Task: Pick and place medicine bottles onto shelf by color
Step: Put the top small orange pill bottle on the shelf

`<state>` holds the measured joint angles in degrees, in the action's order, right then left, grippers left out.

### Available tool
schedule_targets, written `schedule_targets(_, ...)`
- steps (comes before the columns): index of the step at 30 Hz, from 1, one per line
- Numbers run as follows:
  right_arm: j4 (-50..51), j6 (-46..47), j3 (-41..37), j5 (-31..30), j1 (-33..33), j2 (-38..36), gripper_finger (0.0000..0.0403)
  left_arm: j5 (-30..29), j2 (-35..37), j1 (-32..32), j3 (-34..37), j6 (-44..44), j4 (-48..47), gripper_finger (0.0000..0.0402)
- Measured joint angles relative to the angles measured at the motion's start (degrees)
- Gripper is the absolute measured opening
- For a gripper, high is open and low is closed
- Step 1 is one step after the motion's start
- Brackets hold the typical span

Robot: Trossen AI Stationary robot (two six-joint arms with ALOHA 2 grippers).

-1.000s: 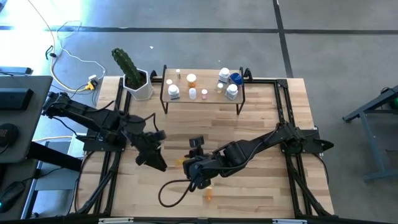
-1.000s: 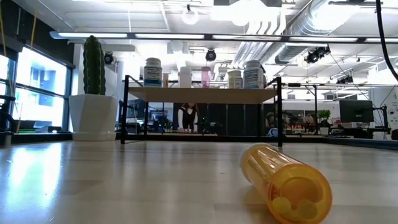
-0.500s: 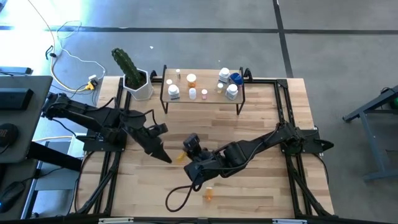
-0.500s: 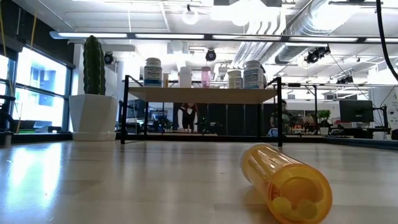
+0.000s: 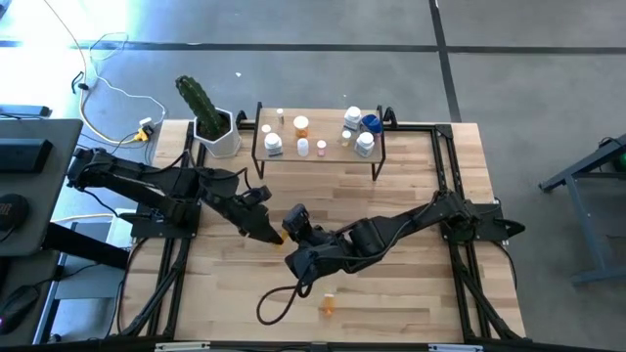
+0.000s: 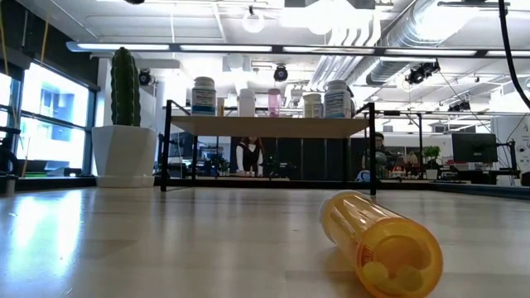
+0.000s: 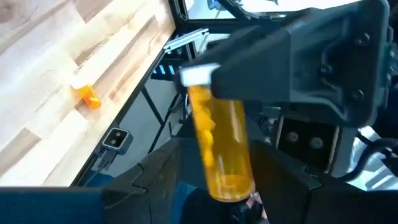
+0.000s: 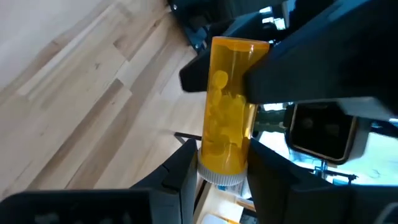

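Observation:
My left gripper's fingers stand around the orange bottle's base end [image 8: 235, 53] in the right wrist view, so my right gripper opens next.
An orange pill bottle [image 5: 281, 236] with a white cap is in the air over the table's middle, between my two grippers. My right gripper [image 5: 291, 235] is shut on its cap end. My left gripper [image 5: 270, 231] is part open, and its fingers [image 7: 163, 177] stand on either side of the bottle's base end [image 7: 231, 182]. I cannot tell whether they touch it. A second orange bottle [image 5: 329, 303] lies on its side near the front edge and also shows in the low view [image 6: 383, 244]. The shelf [image 5: 318, 154] at the back holds several white, orange, pink and blue bottles [image 5: 301, 125]. My right gripper pinches the bottle just above its white cap [image 8: 219, 163] between its two fingers. The fingers come roughly level from the table's right. The bottle sticks straight out beyond them toward my left gripper. It is clear of the table.
A white pot with a green cactus [image 5: 213, 127] stands left of the shelf. Black frame rails [image 5: 445, 166] run along the table's sides. A dark cable loop [image 5: 274, 303] hangs from my right arm, above the table near the fallen bottle.
My left gripper has moved toward the table's right and far edge, up to the bottle's base end. My right gripper has carried the bottle a little toward the far edge. The bottle stays clear of the table.

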<state>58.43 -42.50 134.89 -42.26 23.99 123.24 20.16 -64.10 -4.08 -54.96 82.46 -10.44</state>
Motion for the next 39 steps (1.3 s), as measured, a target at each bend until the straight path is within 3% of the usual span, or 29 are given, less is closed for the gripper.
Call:
schedule_targets(10, 0.0, 0.0, 0.0, -0.1, 0.0, 0.0, 0.0103, 0.0, 0.1, 0.1, 0.0, -0.5, 0.8, 0.0182)
schedule_targets(22, 0.0, -0.1, 0.0, -0.2, 0.0, 0.0, 0.0103, 1.3, 0.1, 0.1, 0.0, -1.8, 0.6, 0.0101)
schedule_targets(30, 0.0, 0.1, 0.0, -0.2, 0.0, 0.0, 0.0105, 1.5, 0.1, 0.3, 0.0, -3.0, 0.4, 0.0097)
schedule_targets(39, -0.1, 8.3, 0.0, -1.6, 0.1, 0.0, 0.0158, 1.3, 0.1, 0.4, 0.0, -4.0, 1.4, 0.0097)
